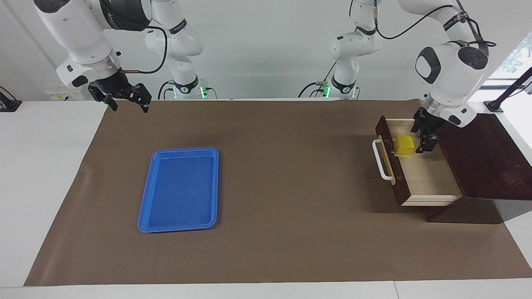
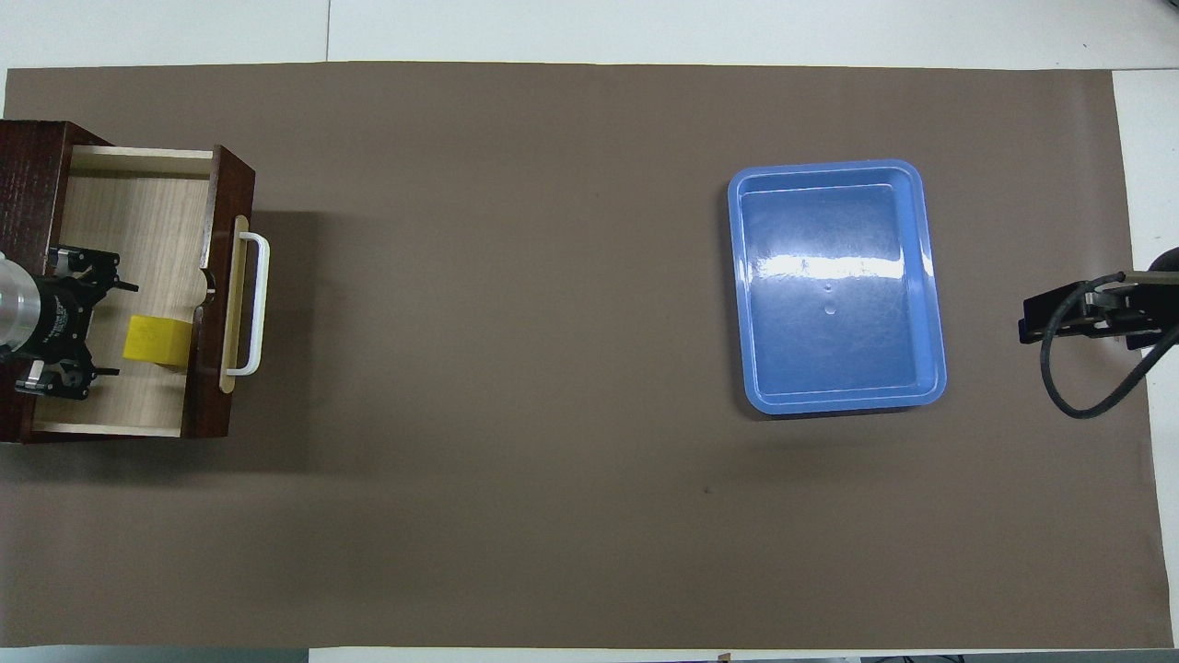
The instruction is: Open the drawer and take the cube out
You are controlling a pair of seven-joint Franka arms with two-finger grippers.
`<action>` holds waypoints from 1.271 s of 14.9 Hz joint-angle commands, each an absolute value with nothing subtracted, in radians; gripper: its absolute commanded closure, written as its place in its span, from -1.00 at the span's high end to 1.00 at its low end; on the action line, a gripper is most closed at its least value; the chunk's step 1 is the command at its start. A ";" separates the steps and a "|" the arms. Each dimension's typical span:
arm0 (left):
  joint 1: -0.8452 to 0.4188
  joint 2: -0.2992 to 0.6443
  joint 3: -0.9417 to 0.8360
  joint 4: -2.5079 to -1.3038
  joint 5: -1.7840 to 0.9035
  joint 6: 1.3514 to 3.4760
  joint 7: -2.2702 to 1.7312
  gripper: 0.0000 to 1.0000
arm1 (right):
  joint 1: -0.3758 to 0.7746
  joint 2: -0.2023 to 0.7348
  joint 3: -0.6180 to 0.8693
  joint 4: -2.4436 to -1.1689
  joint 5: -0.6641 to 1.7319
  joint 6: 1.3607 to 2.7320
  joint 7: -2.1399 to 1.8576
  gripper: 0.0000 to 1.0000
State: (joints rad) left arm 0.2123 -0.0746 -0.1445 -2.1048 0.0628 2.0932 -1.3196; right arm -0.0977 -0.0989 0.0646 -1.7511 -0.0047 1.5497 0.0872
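The robot's left hand next needs to grab the yellow cube by its opposite sides. Then the cube (image 2: pixel 158 339) can come out of the open drawer (image 2: pixel 138 238).
The drawer (image 1: pixel 428 178) of the dark brown wooden box (image 1: pixel 486 162) stands pulled out at the left arm's end of the table, its white bar handle (image 1: pixel 380 160) facing the table's middle. The yellow cube (image 1: pixel 404 145) sits in the drawer against its front, in the part nearer to the robots. My left gripper (image 1: pixel 424 139) is down in the drawer beside the cube, open, with its fingertips at the cube's edge. In the overhead view the drawer (image 2: pixel 138 212), the cube (image 2: pixel 158 339) and the left gripper (image 2: pixel 120 330) show the same. My right gripper (image 1: pixel 126 101) waits open, raised over the mat's edge.
A flat blue plastic tray (image 1: pixel 181 189) lies on the brown mat (image 1: pixel 291 174) toward the right arm's end; it also shows in the overhead view (image 2: pixel 834 285). The right gripper (image 2: pixel 1078 318) hangs beside it at the mat's edge.
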 commanded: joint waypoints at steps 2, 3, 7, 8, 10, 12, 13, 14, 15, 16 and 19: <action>0.204 -0.092 -0.143 -2.166 0.049 2.149 -1.373 1.00 | -0.078 -0.141 0.071 -1.838 0.040 1.592 0.213 1.00; 0.204 -0.092 -0.143 -2.167 0.049 2.149 -1.373 1.00 | -0.066 -0.143 0.071 -1.847 0.052 1.595 0.260 1.00; 0.198 -0.072 -0.146 -2.168 0.049 2.154 -1.376 0.98 | -0.031 -0.150 0.071 -1.902 0.110 1.640 0.423 1.00; 0.187 -0.071 -0.144 -2.168 0.049 2.154 -1.377 0.63 | -0.025 -0.150 0.071 -1.911 0.129 1.644 0.463 1.00; 0.195 -0.068 -0.143 -2.163 0.049 2.152 -1.361 -0.13 | -0.003 -0.140 0.071 -1.916 0.165 1.654 0.562 1.00; 0.204 -0.049 -0.141 -2.134 0.051 2.143 -1.359 -0.87 | 0.026 -0.123 0.071 -1.931 0.215 1.695 0.674 1.00; 0.207 -0.043 -0.141 -2.111 0.051 2.134 -1.356 -1.00 | 0.044 -0.109 0.071 -1.933 0.242 1.709 0.736 1.00; 0.213 -0.029 -0.141 -2.080 0.051 2.113 -1.356 -1.00 | 0.061 -0.092 0.071 -1.933 0.268 1.727 0.799 1.00; 0.213 -0.006 -0.141 -2.019 0.051 2.061 -1.359 -1.00 | 0.084 -0.077 0.071 -1.933 0.293 1.749 0.857 1.00; 0.206 0.020 -0.143 -1.935 0.051 1.986 -1.361 -1.00 | 0.101 -0.060 0.071 -1.933 0.326 1.776 0.920 1.00; 0.132 0.073 -0.149 -1.710 0.031 1.762 -1.399 -1.00 | 0.164 -0.017 0.071 -1.933 0.409 1.857 1.082 1.00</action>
State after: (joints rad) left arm 0.1935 0.0051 -0.1493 -1.8963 0.0522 1.9170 -1.3645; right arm 0.1314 -0.0404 0.0730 -1.9264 0.3525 1.8061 0.9874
